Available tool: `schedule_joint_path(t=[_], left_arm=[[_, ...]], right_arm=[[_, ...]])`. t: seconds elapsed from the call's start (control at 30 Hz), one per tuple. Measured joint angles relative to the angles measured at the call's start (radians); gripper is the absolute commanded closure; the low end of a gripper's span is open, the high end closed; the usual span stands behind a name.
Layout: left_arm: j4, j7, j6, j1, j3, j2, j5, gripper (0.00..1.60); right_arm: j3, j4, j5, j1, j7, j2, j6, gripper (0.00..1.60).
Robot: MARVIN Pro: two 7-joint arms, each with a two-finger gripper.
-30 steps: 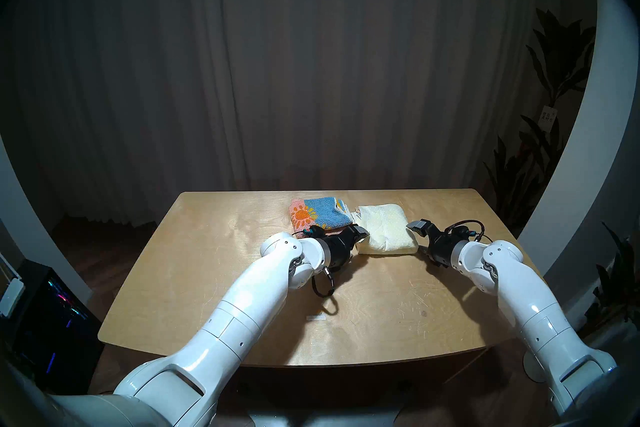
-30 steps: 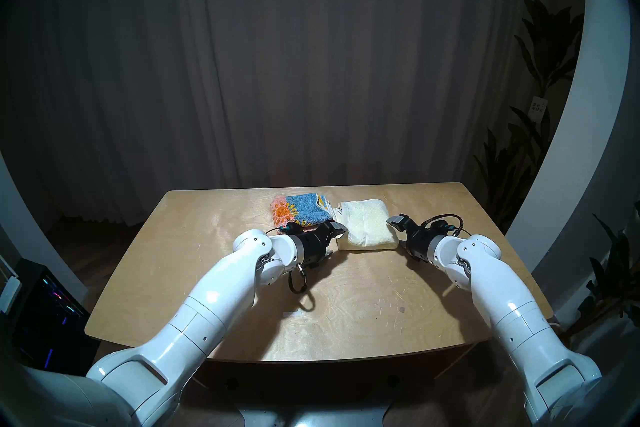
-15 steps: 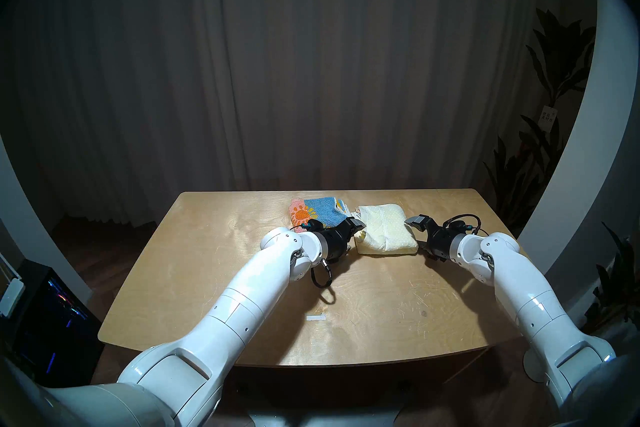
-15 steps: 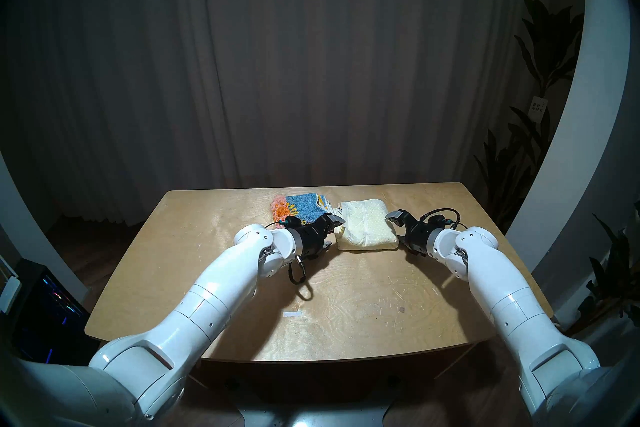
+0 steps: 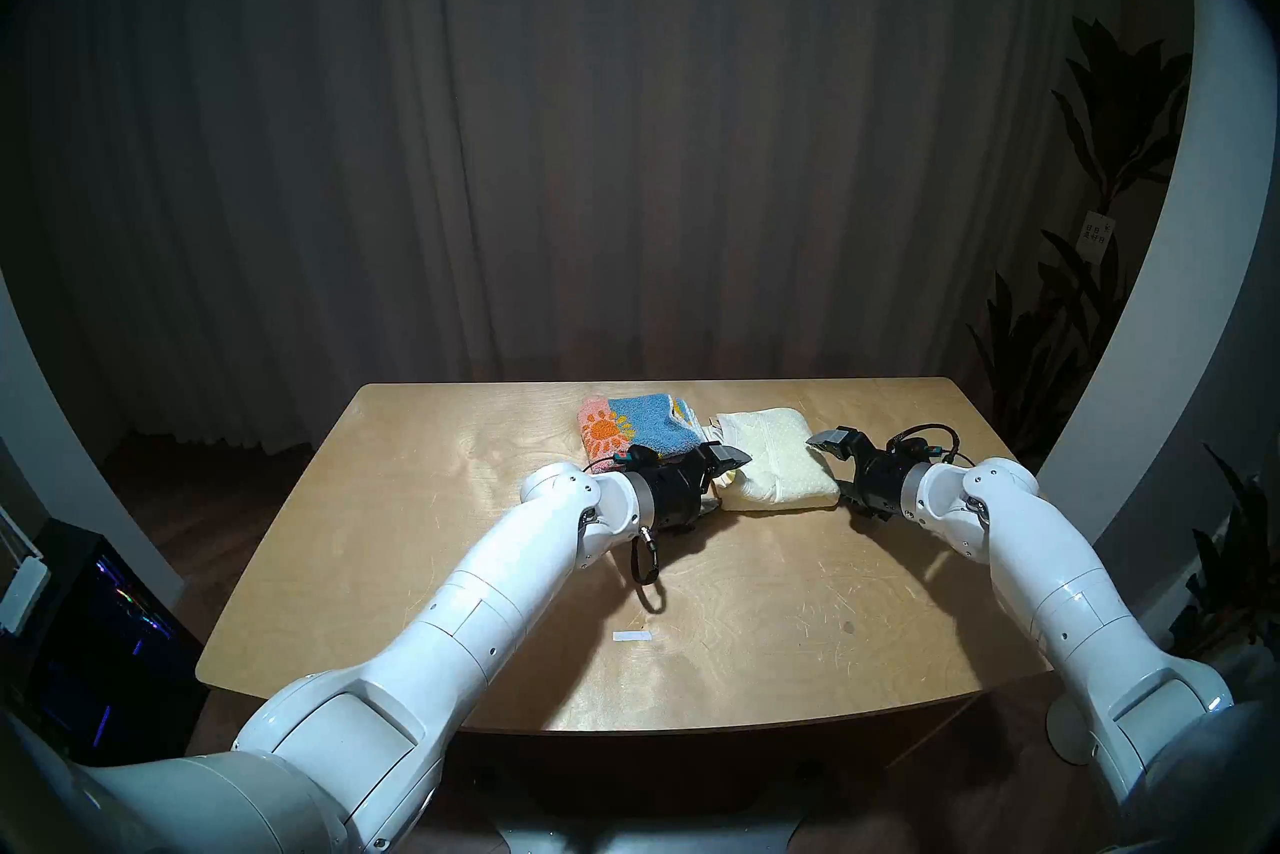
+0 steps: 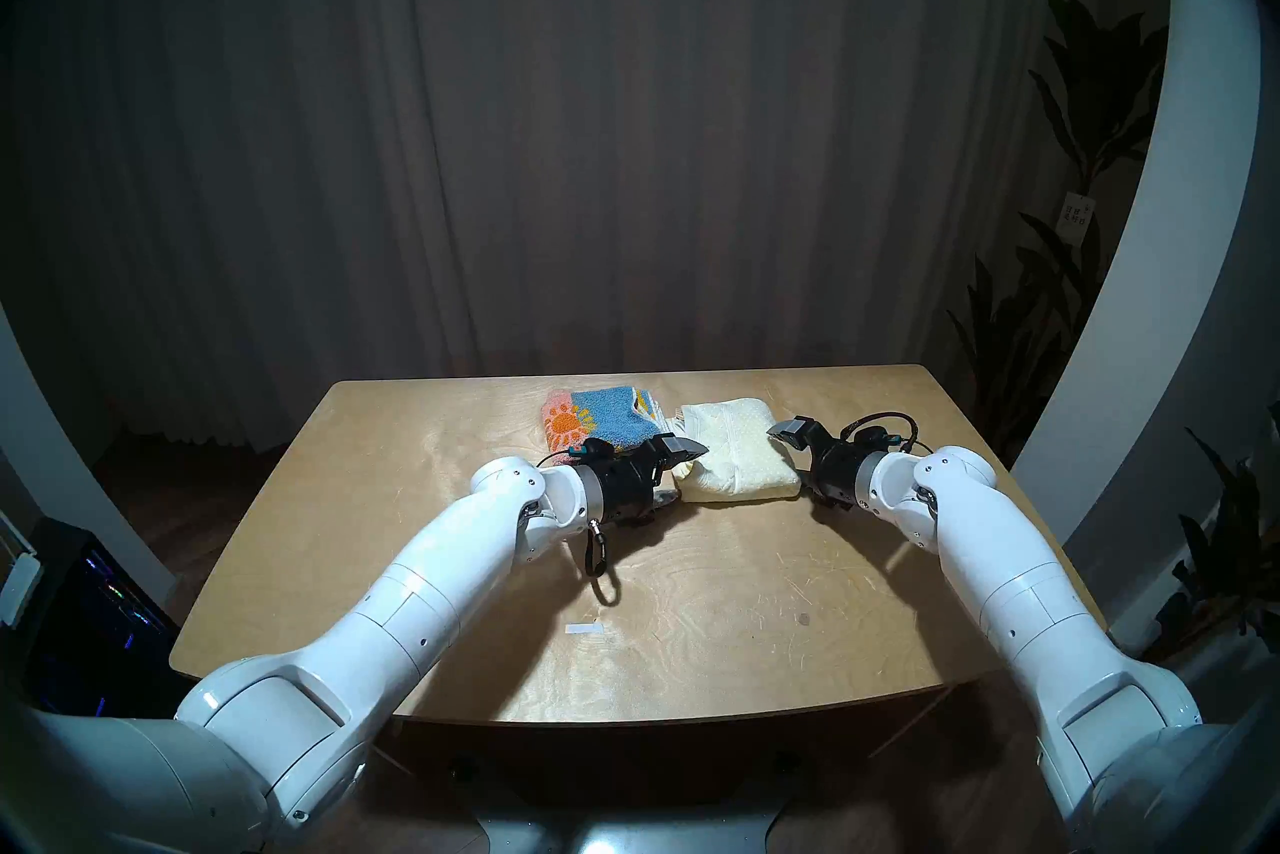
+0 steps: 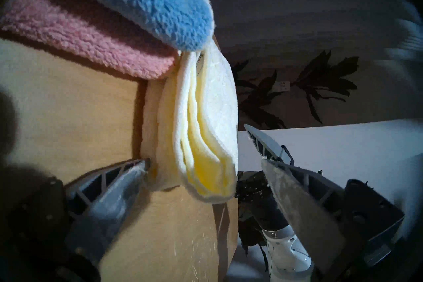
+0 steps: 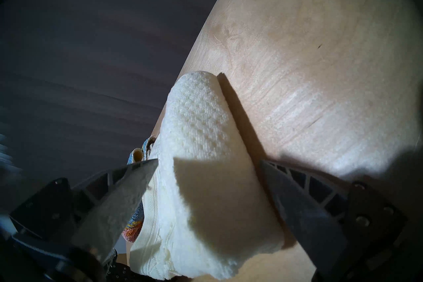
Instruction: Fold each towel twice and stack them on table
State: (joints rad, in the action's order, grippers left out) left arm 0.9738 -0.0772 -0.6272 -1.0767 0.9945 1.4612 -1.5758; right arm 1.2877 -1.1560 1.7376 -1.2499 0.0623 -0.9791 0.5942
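Note:
I will use my left gripper next to grab the cream towel's folded layers at their layered edge (image 5: 724,486) and pinch them together, because they are lying flat next to the sun towel (image 5: 634,433) and still need to be stacked on top of it.
The pink and blue sun towel (image 5: 634,433) lies folded at the back of the table (image 5: 429,527). The cream dotted towel (image 5: 776,464) lies folded just to its right, touching it. My left gripper (image 5: 722,480) is open with its jaws around the cream towel's near left corner, one finger above and one at table level. In the left wrist view the towel's layered edge (image 7: 206,137) sits between the fingers (image 7: 128,178). My right gripper (image 5: 836,466) is open around the towel's right end. In the right wrist view the cream towel (image 8: 201,126) fills the gap.
A small white tape mark (image 5: 632,636) lies on the near middle of the table. A dark computer case (image 5: 104,624) stands on the floor at the left. Tall plants (image 5: 1080,312) stand at the right. A dark curtain hangs behind the table.
Both grippers have moved inward onto the cream towel. The left one slid right until its jaws straddle the near left corner. The right one moved left over the right end.

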Motion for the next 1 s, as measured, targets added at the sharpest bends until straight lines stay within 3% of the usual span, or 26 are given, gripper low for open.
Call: schedule_joint_path(t=[0.67,0.8,1.0], left_arm=[[-0.206,-0.248,0.001,0.111,-0.068,0.021,0.083,0.00],[-0.230,-0.262,-0.003,0.132,-0.088,0.026,0.103,0.00],[-0.262,-0.262,-0.007,0.157,-0.099,0.041,0.114,0.00]], right_arm=[[-0.041,0.085,-0.010,0.064,-0.065,-0.001,0.061,0.06],[-0.045,0.095,-0.018,0.066,-0.085,0.001,0.065,0.00],[-0.051,0.112,-0.026,0.074,-0.109,0.002,0.076,0.11]])
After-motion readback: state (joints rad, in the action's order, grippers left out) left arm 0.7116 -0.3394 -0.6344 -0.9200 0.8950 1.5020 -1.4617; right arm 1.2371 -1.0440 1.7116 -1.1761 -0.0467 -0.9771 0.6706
